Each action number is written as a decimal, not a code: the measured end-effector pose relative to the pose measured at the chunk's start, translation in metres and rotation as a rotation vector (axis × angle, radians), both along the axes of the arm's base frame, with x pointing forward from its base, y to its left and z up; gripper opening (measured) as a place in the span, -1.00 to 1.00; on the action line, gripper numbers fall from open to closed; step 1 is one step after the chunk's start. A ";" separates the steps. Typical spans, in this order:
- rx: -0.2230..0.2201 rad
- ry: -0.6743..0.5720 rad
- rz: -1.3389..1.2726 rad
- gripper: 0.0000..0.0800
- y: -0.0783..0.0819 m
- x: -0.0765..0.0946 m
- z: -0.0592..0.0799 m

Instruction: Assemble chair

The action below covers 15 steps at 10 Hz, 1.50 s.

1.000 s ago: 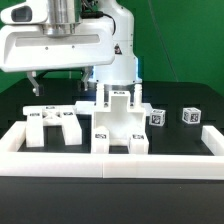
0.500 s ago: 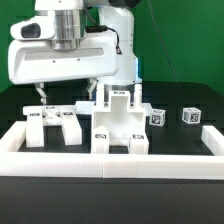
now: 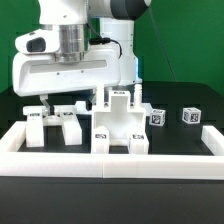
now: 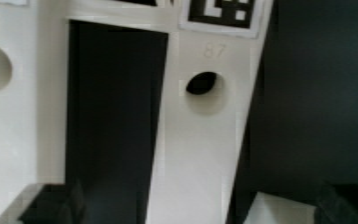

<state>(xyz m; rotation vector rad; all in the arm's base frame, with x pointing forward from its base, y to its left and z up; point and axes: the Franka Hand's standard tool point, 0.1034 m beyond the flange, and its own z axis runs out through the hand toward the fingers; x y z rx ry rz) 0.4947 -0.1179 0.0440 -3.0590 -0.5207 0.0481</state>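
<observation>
My gripper grabs the frame-like piece (image 4: 202, 120) by its bar with the round hole (image 4: 195, 150) next, to fit it onto the upright blocky piece.
The chair stands in loose white tagged parts on the black table. A frame-like piece (image 3: 54, 122) lies at the exterior view's left, and a taller blocky piece (image 3: 120, 122) stands upright in the middle. My gripper (image 3: 63, 103) hangs open just above the frame-like piece, its fingers pointing down. In the wrist view one white bar of that piece (image 4: 202, 120), with a round hole and a tag at its end, runs between the two dark fingertips (image 4: 48, 206). The gripper (image 4: 194, 208) straddles the bar without touching it. Nothing is held.
Two small tagged white blocks (image 3: 157, 117) (image 3: 190, 115) sit at the exterior view's right. A long low white border rail (image 3: 110, 160) runs along the front and up both sides. The arm's white base (image 3: 120, 60) stands behind the parts.
The gripper has come down and moved toward the exterior view's right, from high at the left to just above the frame-like piece. Its jaws stayed open. The parts have not moved.
</observation>
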 end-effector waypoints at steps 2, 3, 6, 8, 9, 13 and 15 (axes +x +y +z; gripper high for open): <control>-0.001 0.002 0.002 0.62 -0.001 0.003 -0.003; -0.001 0.003 0.002 0.62 -0.001 0.003 -0.003; -0.001 0.004 0.002 0.62 -0.001 0.002 -0.004; -0.003 0.019 -0.035 0.62 0.002 0.002 -0.013; -0.005 0.021 -0.036 0.62 0.002 0.005 -0.017; -0.010 0.043 -0.036 0.62 0.001 -0.001 -0.032; -0.013 0.045 -0.035 0.62 0.003 -0.004 -0.037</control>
